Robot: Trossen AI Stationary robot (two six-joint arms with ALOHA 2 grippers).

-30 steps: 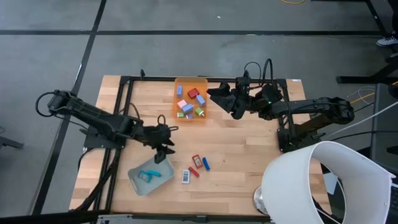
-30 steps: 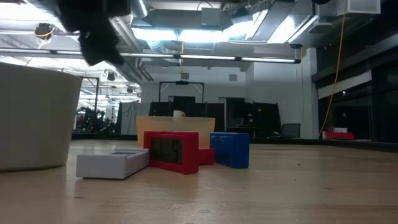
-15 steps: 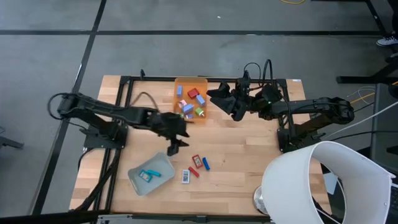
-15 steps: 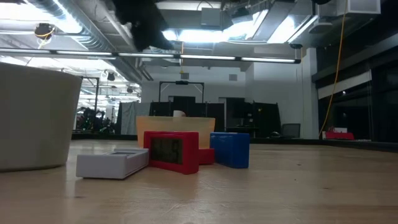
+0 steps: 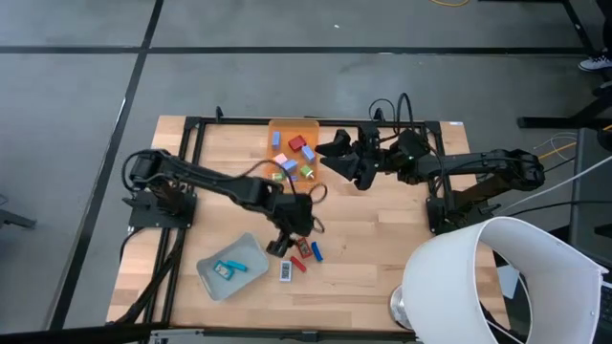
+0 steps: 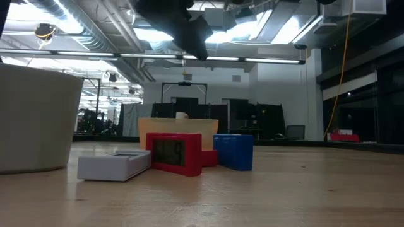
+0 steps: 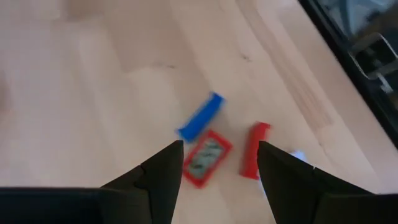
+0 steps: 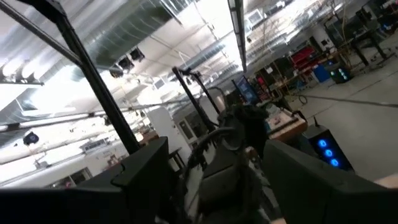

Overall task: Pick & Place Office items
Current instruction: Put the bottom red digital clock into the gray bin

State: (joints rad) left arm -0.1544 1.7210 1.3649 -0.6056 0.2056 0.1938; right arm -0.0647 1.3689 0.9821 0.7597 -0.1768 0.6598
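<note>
I should next use my left gripper to grab the red digital clock standing on its edge by its long sides, so that I can place it in the pale grey tray.
Three small office items lie loose on the wood near the table's front middle: a red framed piece, a blue block and a white flat piece, with a small red bar among them. My left gripper hangs open just above and left of them. In its wrist view the left gripper has the red framed piece showing between its fingers and touches nothing. My right gripper is open and raised beside the orange bin, tipped upward.
The orange bin holds several coloured pieces. A pale grey tray with teal pieces sits at the front left. A large white lampshade-like shape covers the front right corner. Black frame rails run along the table's left, far and right sides.
My left gripper has swung from above the grey tray toward the table's right, rolling its wrist, and now hangs over the loose items. The items have stayed where they were.
</note>
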